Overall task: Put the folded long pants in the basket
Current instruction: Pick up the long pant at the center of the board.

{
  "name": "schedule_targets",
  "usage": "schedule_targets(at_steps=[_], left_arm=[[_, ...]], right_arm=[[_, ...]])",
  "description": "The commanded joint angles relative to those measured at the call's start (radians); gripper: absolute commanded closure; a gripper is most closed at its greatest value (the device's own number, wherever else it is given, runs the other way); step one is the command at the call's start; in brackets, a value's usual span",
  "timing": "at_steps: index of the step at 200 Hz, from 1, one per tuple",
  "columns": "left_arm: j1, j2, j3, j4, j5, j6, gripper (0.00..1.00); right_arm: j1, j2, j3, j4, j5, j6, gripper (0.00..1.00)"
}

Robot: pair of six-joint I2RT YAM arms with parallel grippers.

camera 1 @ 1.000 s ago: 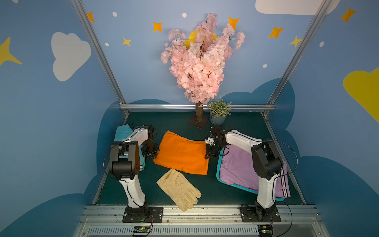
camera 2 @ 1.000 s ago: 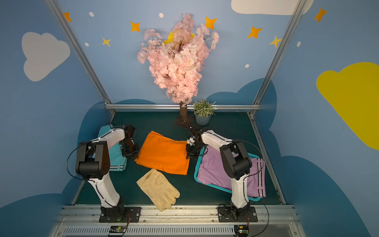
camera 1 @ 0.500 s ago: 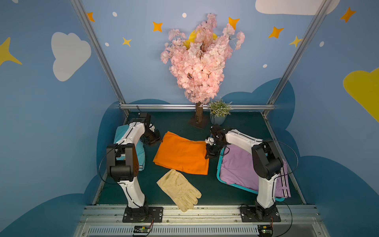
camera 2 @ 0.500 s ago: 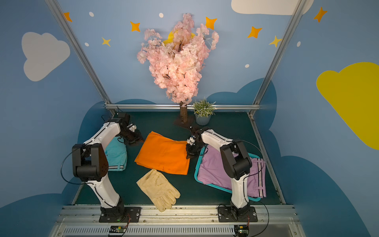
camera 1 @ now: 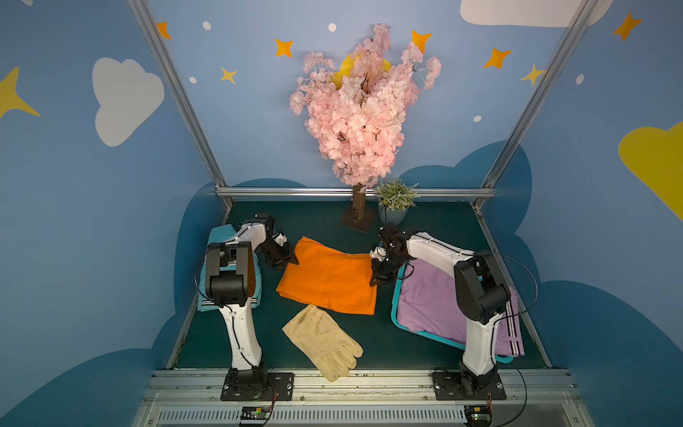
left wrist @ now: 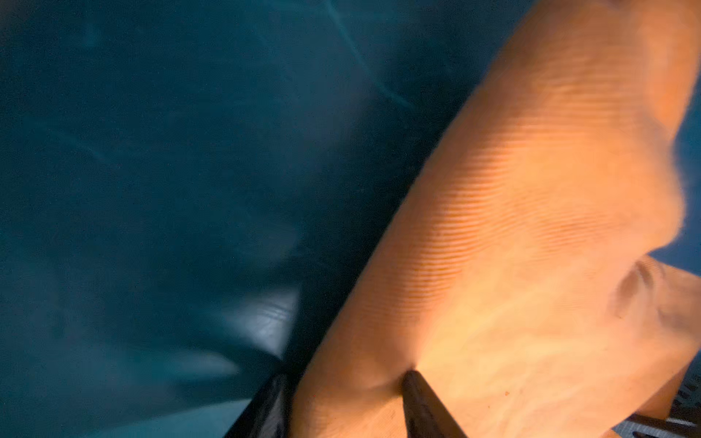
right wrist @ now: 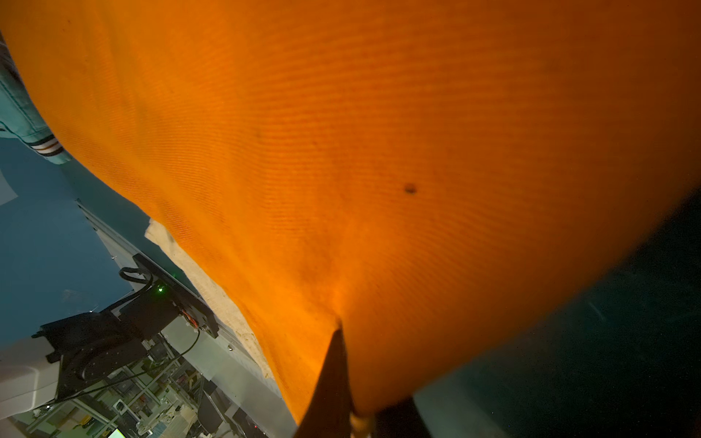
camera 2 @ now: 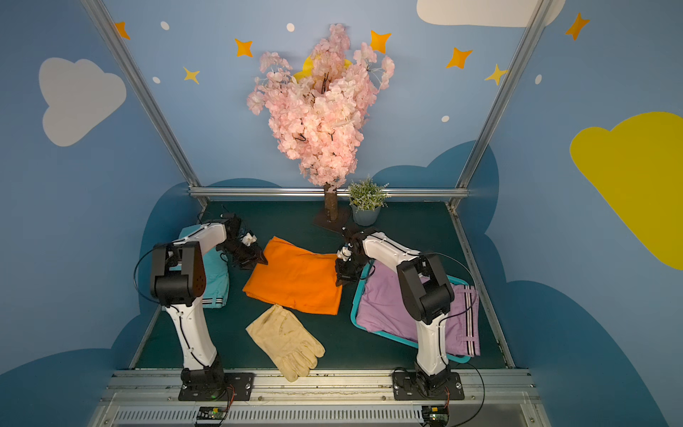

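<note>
The left gripper next needs to take hold of the folded orange pants (camera 1: 329,277) by the side edge (camera 1: 294,261) opposite the right gripper. The pants will then go into the basket still folded.
The bright orange folded pants (camera 1: 329,277) (camera 2: 295,281) lie mid-table. My left gripper (camera 1: 292,260) (camera 2: 263,260) (left wrist: 345,375) is open, its fingers (left wrist: 421,402) astride the middle of the cloth's left edge. At the right edge of the same cloth, my right gripper (camera 1: 375,281) (camera 2: 340,281) (right wrist: 352,409) is shut on it. The teal basket (camera 1: 397,295) (camera 2: 356,295) sits just right of it and holds lilac pants (camera 1: 432,299) (camera 2: 384,299) with striped cuffs hanging over its right side. Turquoise pants (camera 1: 207,303) (camera 2: 216,281) lie at the left under my left arm.
A cream work glove (camera 1: 323,342) (camera 2: 284,342) lies in front of the orange pants. A pink blossom tree (camera 1: 356,210) and a grey plant pot (camera 1: 393,214) stand at the back. Metal frame rails border the mat.
My left gripper left the orange pants' left edge near the front, swung back and right to the middle of that edge, and opened wider. The right gripper stayed shut on the orange cloth.
</note>
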Motion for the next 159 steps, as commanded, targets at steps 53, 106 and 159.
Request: schedule_targets(at_steps=[53,106,159], left_arm=[[0.006,0.040,-0.022,-0.052,0.017,0.018,0.71],[0.024,-0.047,-0.005,-0.013,0.023,-0.028,0.98],[0.073,-0.193,0.048,-0.070,-0.092,-0.097,0.98]], right_arm=[[-0.007,-0.020,0.047,-0.072,-0.020,-0.011,1.00],[0.008,-0.016,0.096,-0.064,-0.061,-0.010,1.00],[0.037,0.009,0.219,-0.088,-0.121,-0.012,1.00]])
